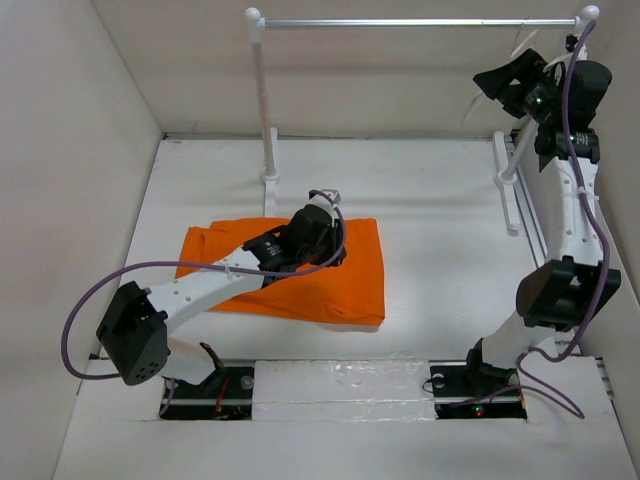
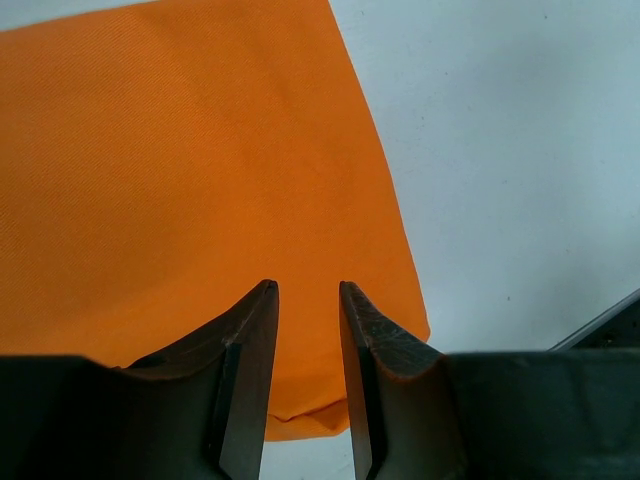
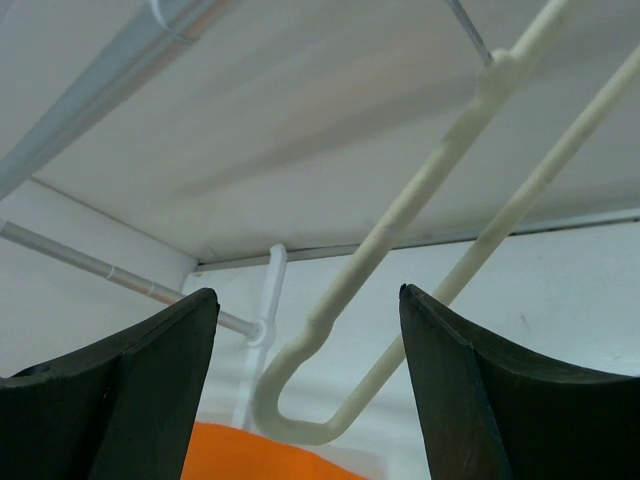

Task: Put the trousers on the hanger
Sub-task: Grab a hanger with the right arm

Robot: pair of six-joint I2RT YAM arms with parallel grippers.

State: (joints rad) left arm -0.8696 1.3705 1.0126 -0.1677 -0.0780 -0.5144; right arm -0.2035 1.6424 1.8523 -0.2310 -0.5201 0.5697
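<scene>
My right gripper grabs the hanger's hook-side bar near its rounded corner [image 1: 476, 101] [image 3: 327, 314] next, leaving the part of the bar by the hook free for my left gripper.
The orange trousers [image 1: 290, 275] lie folded flat on the white table, left of centre. My left gripper [image 1: 337, 245] hovers low over their right part. In the left wrist view its jaws [image 2: 305, 285] stand a narrow gap apart above the cloth [image 2: 180, 170], holding nothing. My right gripper [image 1: 490, 82] is raised high at the back right, by the rack's right end. In the right wrist view it [image 3: 308, 292] is wide open and empty. The cream-white hanger [image 3: 400, 220] hangs just beyond the fingertips, its rounded corner low between them; thin bits of it show in the top view [image 1: 525, 45].
A rack with a silver bar [image 1: 420, 22] and white posts [image 1: 268, 120] [image 1: 505, 175] stands along the back of the table. White walls close in the left, back and right sides. A rail [image 1: 520, 200] runs beside the right post.
</scene>
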